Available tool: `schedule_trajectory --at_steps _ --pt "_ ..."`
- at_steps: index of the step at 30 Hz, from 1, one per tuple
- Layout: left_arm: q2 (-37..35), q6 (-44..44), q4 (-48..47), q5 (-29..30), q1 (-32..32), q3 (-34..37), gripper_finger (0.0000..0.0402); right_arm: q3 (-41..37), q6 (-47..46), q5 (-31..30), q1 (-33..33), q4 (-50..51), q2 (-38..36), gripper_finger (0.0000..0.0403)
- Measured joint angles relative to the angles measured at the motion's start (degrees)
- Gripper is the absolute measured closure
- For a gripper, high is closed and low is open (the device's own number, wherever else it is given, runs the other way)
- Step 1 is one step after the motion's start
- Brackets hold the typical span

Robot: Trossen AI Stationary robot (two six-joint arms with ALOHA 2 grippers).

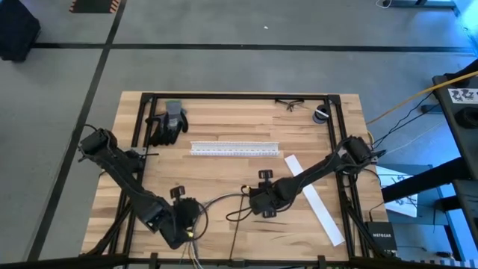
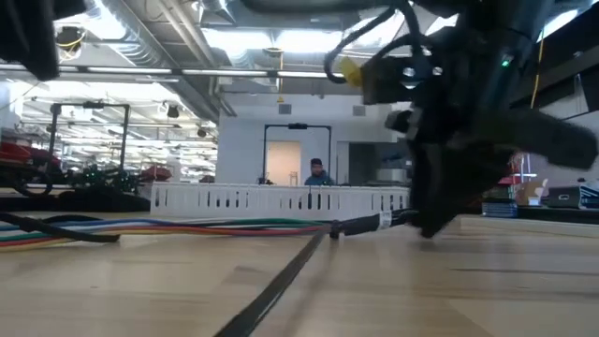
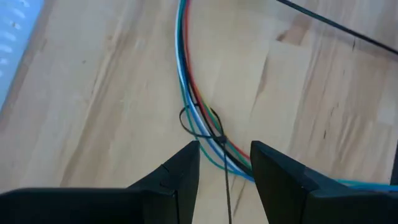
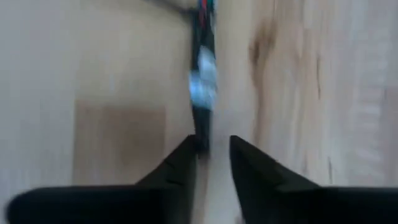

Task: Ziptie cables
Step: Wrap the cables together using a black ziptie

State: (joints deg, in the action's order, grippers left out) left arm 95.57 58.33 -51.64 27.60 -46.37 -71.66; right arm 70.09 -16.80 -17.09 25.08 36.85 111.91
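Observation:
I should next grab the thin black ziptie by its tail (image 3: 227, 186) with my left gripper. Then it can pull the loop (image 3: 183, 122) snug around the coloured cables.
The cables (image 1: 220, 200) lie in a slack arc on the wooden table between my two grippers; the low view shows the coloured cables (image 2: 187, 226) flat on the wood. In the left wrist view a thin dark strand (image 3: 202, 124) loops around the bundle (image 3: 186, 81), and its tail runs back between my fingers. My left gripper (image 1: 187, 224) (image 3: 225, 149) hovers open over that loop. My right gripper (image 1: 263, 205) (image 4: 211, 143) (image 2: 429, 229) points down, open, over the bundle's dark sheathed end. A black ziptie (image 1: 236, 235) (image 2: 271, 290) lies flat toward the near edge. My right gripper comes from above, its fingers on either side of the dark sheathed part (image 4: 202, 118) with the white label (image 2: 384, 220), lying along it. The sheath rests on the table. Whether a finger touches it, I cannot tell.
A white slotted channel (image 1: 235, 149) lies across the table's middle. Dark gloves (image 1: 168, 123) sit at the far left. Glasses (image 1: 291, 103) and a small roll (image 1: 321, 114) are at the far right, and a white strip (image 1: 314, 198) lies at the right.

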Motion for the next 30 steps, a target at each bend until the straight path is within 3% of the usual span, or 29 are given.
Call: schedule_trajectory --at_steps 5,10,12,15,18,21,24,30 --pt "0.02 0.10 1.71 -2.00 -0.84 0.00 0.0265 3.89 0.79 1.31 0.02 10.04 -2.91 0.0240" --pt "0.78 -0.02 7.53 -6.19 -2.57 0.00 0.0265 4.17 5.55 1.58 0.02 9.17 -5.73 0.0206" --pt "1.56 2.84 9.09 -9.56 -3.50 0.00 0.0265 3.78 8.92 1.55 0.02 3.49 -5.91 0.0202" --pt "3.11 8.48 10.96 -12.61 -5.54 0.00 0.0265 1.01 14.71 4.98 0.00 -12.73 -5.22 0.0201" --pt "4.55 15.39 11.49 -12.64 -8.27 0.00 0.0265 -2.26 20.41 8.16 -0.53 -32.36 -3.24 0.0201" --pt "6.21 23.28 11.21 -8.01 -11.22 0.00 0.0265 -3.26 23.13 9.90 -1.98 -46.03 -0.53 0.0201" --pt "8.92 29.78 9.18 -5.76 -13.41 0.00 0.0265 -3.30 23.28 10.72 -3.92 -52.85 1.75 0.0200" --pt "13.94 37.28 -1.13 -4.56 -15.04 0.00 0.0265 -3.37 23.05 12.20 -6.54 -55.36 3.51 0.0200"
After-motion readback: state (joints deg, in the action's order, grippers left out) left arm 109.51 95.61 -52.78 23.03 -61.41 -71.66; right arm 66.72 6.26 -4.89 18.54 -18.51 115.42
